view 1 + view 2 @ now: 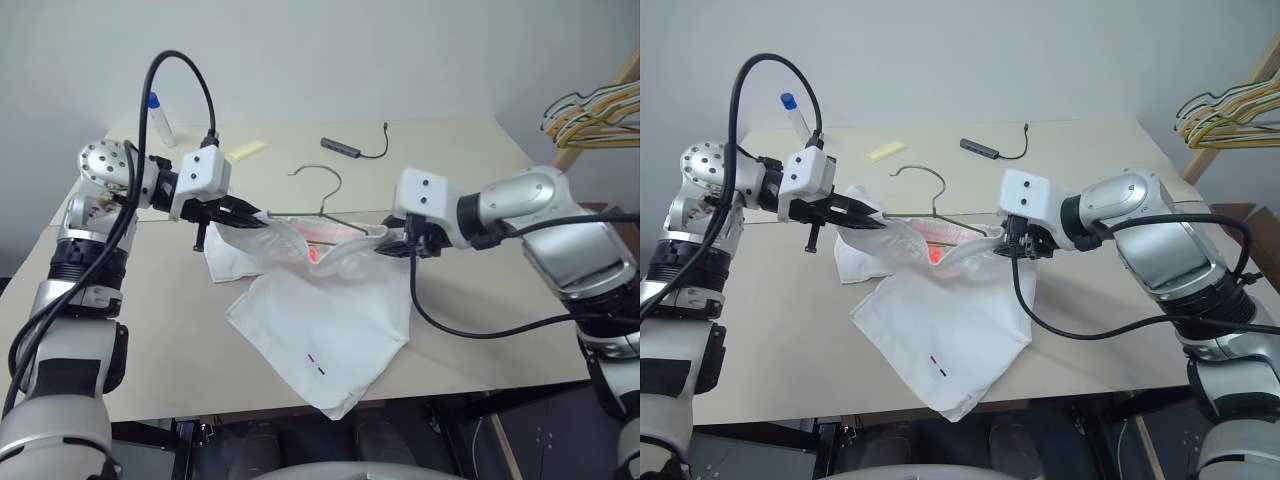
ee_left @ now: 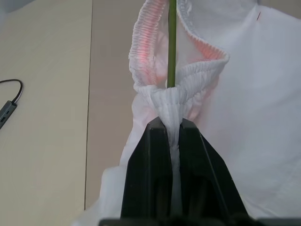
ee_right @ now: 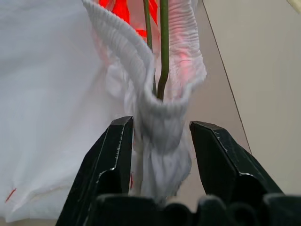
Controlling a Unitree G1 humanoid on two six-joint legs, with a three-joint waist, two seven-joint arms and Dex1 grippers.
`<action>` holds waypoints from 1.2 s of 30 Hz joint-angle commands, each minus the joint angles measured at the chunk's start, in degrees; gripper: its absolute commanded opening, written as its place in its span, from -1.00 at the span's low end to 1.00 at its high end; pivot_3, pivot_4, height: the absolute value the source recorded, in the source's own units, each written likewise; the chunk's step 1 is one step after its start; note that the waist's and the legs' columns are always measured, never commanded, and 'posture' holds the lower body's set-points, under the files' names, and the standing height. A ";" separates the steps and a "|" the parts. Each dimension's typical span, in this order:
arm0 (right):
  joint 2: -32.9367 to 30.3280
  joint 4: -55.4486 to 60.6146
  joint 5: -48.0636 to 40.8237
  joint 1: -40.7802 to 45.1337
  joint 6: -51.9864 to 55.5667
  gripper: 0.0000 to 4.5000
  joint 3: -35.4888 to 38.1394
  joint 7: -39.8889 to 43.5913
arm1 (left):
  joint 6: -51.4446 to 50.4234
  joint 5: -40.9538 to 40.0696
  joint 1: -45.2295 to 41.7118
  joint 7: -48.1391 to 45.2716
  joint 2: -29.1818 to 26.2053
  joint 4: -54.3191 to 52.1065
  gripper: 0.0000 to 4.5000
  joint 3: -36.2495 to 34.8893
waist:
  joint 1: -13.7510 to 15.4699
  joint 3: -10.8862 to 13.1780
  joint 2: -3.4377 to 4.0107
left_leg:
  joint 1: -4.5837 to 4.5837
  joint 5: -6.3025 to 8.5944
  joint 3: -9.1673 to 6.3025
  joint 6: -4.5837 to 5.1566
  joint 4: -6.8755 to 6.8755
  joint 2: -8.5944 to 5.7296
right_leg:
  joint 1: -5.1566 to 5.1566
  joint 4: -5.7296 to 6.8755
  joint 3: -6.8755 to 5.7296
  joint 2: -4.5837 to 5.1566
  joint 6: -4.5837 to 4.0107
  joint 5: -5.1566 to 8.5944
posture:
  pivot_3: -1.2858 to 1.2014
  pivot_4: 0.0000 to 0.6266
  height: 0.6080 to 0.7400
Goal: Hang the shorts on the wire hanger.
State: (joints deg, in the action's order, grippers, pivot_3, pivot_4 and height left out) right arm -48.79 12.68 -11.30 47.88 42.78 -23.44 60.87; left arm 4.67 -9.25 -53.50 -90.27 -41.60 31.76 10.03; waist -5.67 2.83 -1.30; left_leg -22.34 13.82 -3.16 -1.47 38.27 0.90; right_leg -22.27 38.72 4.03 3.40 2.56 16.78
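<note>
My right gripper is to grip the bunched end of the waistband next, which stands up. The legs of the shorts [image 1: 320,330] lie slack on the tabletop.
The white shorts [image 1: 320,330] lie partly on the table, with their gathered waistband lifted and stretched between my two grippers. The wire hanger [image 2: 172,42], thin and olive-green, runs inside the waistband, and its silvery hook [image 1: 338,182] sticks out toward the far side. My left gripper [image 2: 173,123] is shut on the waistband's left end. My right gripper [image 3: 161,125] is open at the right end, its fingers standing apart on either side of the bunched waistband. A pink glow shows inside the waist opening [image 1: 318,240]. Tiny dark-red marks [image 1: 315,363] sit near the front hem.
The beige table [image 1: 480,330] carries a black cable with a small hub [image 1: 342,148], a yellow slip [image 1: 246,150] and a blue-capped tube [image 1: 160,118] near its far edge. A bunch of yellow and dark hangers [image 1: 595,110] hangs at the far right.
</note>
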 commanded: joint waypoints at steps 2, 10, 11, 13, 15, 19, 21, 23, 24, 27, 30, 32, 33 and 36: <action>1.16 -0.88 -1.36 1.16 0.63 0.07 3.68 1.01 | -1.29 -2.03 -0.44 0.06 -0.18 -2.68 -1.00 -2.32 | 0.07 0.00 0.00 | -0.01 0.00 -0.01 0.00 0.00 -0.01 | 0.00 0.03 0.00 0.00 0.00 0.00 | -0.01 -1.00 1.00; 2.37 -1.86 -2.44 0.58 3.10 0.07 4.56 1.58 | -1.52 -2.08 -0.02 0.12 -0.15 -3.18 -1.00 -2.58 | 0.09 0.00 0.00 | 0.01 0.00 -0.01 0.00 0.00 -0.01 | 0.00 0.05 0.00 0.01 0.00 0.00 | -0.01 -1.00 1.00; 2.39 -1.88 -2.82 0.45 3.25 0.07 4.85 1.85 | -1.55 -2.23 0.02 0.07 -0.12 -3.25 -1.00 -2.67 | 0.09 0.00 0.00 | 0.01 0.00 -0.01 0.00 0.00 -0.01 | 0.00 0.05 0.00 0.01 0.00 0.00 | -0.01 -1.00 1.00; 2.51 -1.86 -3.32 0.17 3.25 -0.09 5.17 2.07 | -2.01 -2.85 0.05 -0.05 0.09 -3.49 -1.00 -3.00 | 0.08 0.00 0.00 | 0.01 0.00 -0.01 0.00 0.00 -0.01 | 0.00 0.05 0.00 0.01 0.00 0.00 | -0.01 -1.00 1.00; 2.63 -1.86 -3.37 -0.13 3.13 -0.31 4.96 1.98 | -2.13 -3.03 0.04 -0.26 0.18 -3.68 -1.00 -2.97 | 0.09 0.00 0.00 | 0.00 0.00 -0.01 0.00 0.00 -0.01 | 0.00 0.05 -0.01 0.01 0.00 0.00 | -0.01 -1.00 1.00; 3.09 -1.94 -3.41 -0.45 2.86 -0.88 5.11 1.51 | -2.22 -2.87 0.06 -0.23 0.31 -3.74 -1.00 -2.81 | 0.08 0.00 0.00 | 0.01 0.00 -0.01 0.00 0.00 -0.01 | 0.00 0.05 0.00 0.01 0.00 0.00 | -0.01 -1.00 1.00; 3.11 -1.78 -3.40 -0.63 2.61 -0.95 5.27 1.52 | -2.08 -2.77 0.08 -0.27 0.35 -3.56 -1.00 -2.72 | 0.08 0.00 0.00 | 0.01 0.00 -0.01 0.00 0.00 -0.02 | 0.00 0.05 0.00 0.01 0.00 0.00 | -0.01 -1.00 1.00; 3.16 -1.71 -3.27 -0.70 2.43 -0.95 5.35 1.39 | -1.53 -2.74 0.01 -1.59 0.18 -2.98 -1.00 -2.32 | 0.08 0.00 0.00 | 0.01 0.00 -0.01 0.00 0.00 -0.01 | 0.00 0.05 0.00 0.01 0.00 0.00 | -0.01 -1.00 1.00; 3.04 -1.57 -3.28 -0.80 2.40 -0.95 5.40 1.43 | -1.39 -2.78 -0.06 -0.69 0.65 -2.58 -0.86 -2.67 | 0.08 0.00 0.00 | 0.01 0.00 -0.01 0.00 0.00 -0.02 | 0.00 0.05 0.00 0.01 0.00 0.00 | -0.01 -1.00 1.00; 2.96 -1.33 -3.46 -0.96 3.03 -0.95 5.83 1.06 | -0.41 -2.93 -0.25 0.69 1.55 -1.73 -0.40 -3.53 | 0.08 0.00 0.00 | 0.01 0.00 -0.01 0.00 0.01 -0.01 | 0.00 0.05 0.00 0.01 0.00 0.00 | -0.01 -1.00 1.00; 1.93 -0.86 -3.77 -1.74 3.95 -0.95 6.98 0.69 | 0.91 -2.44 -1.50 4.09 2.14 0.85 -0.06 -5.25 | 0.08 0.00 0.00 | 0.01 0.00 -0.01 0.00 0.01 -0.02 | 0.01 0.05 0.00 0.02 0.00 0.00 | -0.02 -1.00 1.00; 1.17 -0.42 -4.05 -2.69 4.91 -0.95 8.29 0.29 | 1.11 -3.00 -2.44 6.07 2.16 2.63 0.19 -6.91 | 0.07 0.00 0.00 | 0.01 0.00 -0.01 0.00 0.01 -0.01 | 0.00 0.05 0.00 0.02 0.00 0.00 | -0.03 -1.00 1.00; 0.69 -0.16 -4.21 -3.27 5.50 -0.95 8.99 -0.03 | 0.57 -3.60 -2.82 6.94 2.09 3.28 0.33 -7.91 | 0.06 0.00 0.00 | 0.00 0.00 -0.02 0.00 0.01 -0.01 | 0.00 0.04 0.00 0.02 0.00 0.00 | -0.03 -1.00 1.00; -0.90 1.13 -5.15 -5.69 8.85 -0.95 12.15 -1.58 | -0.95 -6.14 -3.48 10.64 2.30 4.17 0.76 -12.09 | 0.03 0.00 0.00 | -0.01 0.00 -0.02 0.00 0.01 -0.02 | 0.00 0.03 0.00 0.03 0.00 0.00 | -0.05 -1.00 1.00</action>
State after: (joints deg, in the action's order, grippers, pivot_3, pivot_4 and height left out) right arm -48.31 11.34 -14.94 42.33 49.18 -15.65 60.63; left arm 4.70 -12.54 -54.48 -82.44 -38.92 36.04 1.81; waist -5.64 2.83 -1.30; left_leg -22.34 13.82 -3.17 -1.47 38.28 0.88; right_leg -22.27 38.75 4.02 3.43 2.56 16.78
